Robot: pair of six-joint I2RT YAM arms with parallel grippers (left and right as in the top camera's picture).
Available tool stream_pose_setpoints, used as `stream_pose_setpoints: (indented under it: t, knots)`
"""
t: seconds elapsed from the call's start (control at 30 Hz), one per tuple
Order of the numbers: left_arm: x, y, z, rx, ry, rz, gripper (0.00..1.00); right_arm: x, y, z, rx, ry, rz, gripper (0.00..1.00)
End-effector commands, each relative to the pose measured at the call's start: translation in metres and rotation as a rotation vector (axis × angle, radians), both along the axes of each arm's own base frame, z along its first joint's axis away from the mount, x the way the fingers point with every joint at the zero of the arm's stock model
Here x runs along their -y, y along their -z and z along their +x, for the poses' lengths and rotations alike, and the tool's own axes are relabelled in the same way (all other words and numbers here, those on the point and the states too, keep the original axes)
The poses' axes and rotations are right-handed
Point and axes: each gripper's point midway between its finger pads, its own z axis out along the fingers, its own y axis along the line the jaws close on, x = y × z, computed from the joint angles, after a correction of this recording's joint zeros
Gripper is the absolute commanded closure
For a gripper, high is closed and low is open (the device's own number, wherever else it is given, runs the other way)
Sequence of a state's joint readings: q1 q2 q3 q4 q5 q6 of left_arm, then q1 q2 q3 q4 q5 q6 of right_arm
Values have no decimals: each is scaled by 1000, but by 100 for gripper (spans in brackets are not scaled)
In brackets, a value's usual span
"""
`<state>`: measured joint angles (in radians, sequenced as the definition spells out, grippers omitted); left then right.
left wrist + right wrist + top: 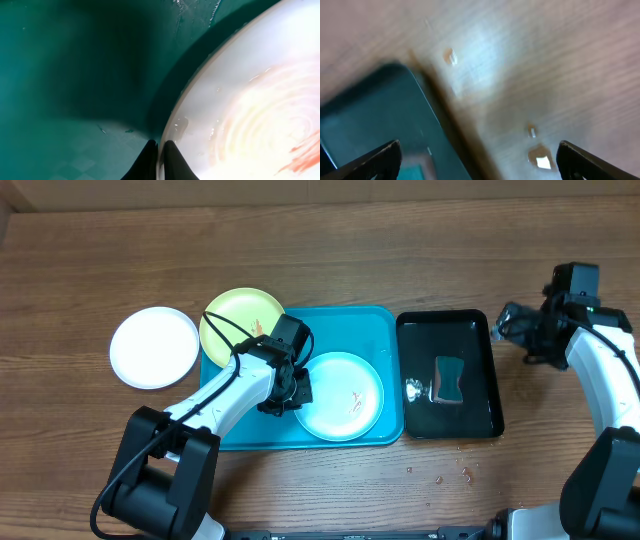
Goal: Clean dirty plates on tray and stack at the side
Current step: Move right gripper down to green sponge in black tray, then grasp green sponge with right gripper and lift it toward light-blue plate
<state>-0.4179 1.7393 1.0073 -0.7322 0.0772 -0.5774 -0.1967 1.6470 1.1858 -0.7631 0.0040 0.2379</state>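
The sponge's broad ends need to stay free to clean the light blue plate (345,395), so my right gripper should grab the sponge across its narrow middle (448,380).
The light blue plate (345,395) with an orange-red smear lies in the turquoise tray (370,320). My left gripper (290,390) is at its left edge. In the left wrist view the jaws (160,150) are shut on the plate's rim (240,110), with the tray floor (75,75) to the left. The yellow-green plate (240,315), with a small smear, overlaps the tray's upper left corner. The white plate (155,347) lies on the table left of the tray. My right gripper (515,330) is open and empty (480,155), right of the black tray.
A smaller black tray (450,325) stands right of the turquoise one and holds a sponge (449,378) and some water. Its corner shows in the right wrist view (370,120). Water drops (540,160) lie on the wooden table near it.
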Motion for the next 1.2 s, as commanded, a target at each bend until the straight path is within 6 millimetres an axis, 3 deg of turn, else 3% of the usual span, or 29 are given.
stream_pose_setpoints:
  t: [0.0, 0.1, 0.17, 0.3, 0.4, 0.47, 0.63, 0.73, 0.93, 1.17]
  knots:
    - [-4, 3, -1, -4, 0, 13, 92, 7, -17, 25, 112, 5, -23, 0]
    - [-4, 3, 0, -3, 0, 12, 92, 9, -24, 36, 166, 5, -32, 0]
    - [-3, 3, -1, -4, 0, 10, 92, -7, -24, 38, 178, -5, 66, 0]
    - [-3, 3, -2, -8, 1, 12, 90, -40, -18, 19, 102, -71, 236, 0]
    - [-3, 3, -2, -8, 1, 11, 89, -80, -21, -2, 57, -260, 397, 41]
    - [-3, 3, -1, -7, 0, 11, 89, -93, -15, -22, -31, -287, 421, 53]
    - [-3, 3, 0, -2, 0, 9, 89, -100, 7, -67, -266, -309, 257, 50]
    - [-3, 3, -1, -4, 1, 10, 89, -111, 12, -79, -330, -362, 165, 45]
    - [0, 3, -1, -2, 9, 9, 89, -105, 14, -78, -348, -329, -57, 44]
    - [0, 3, -2, -4, 13, 10, 89, -114, 20, -73, -317, -351, -57, 41]
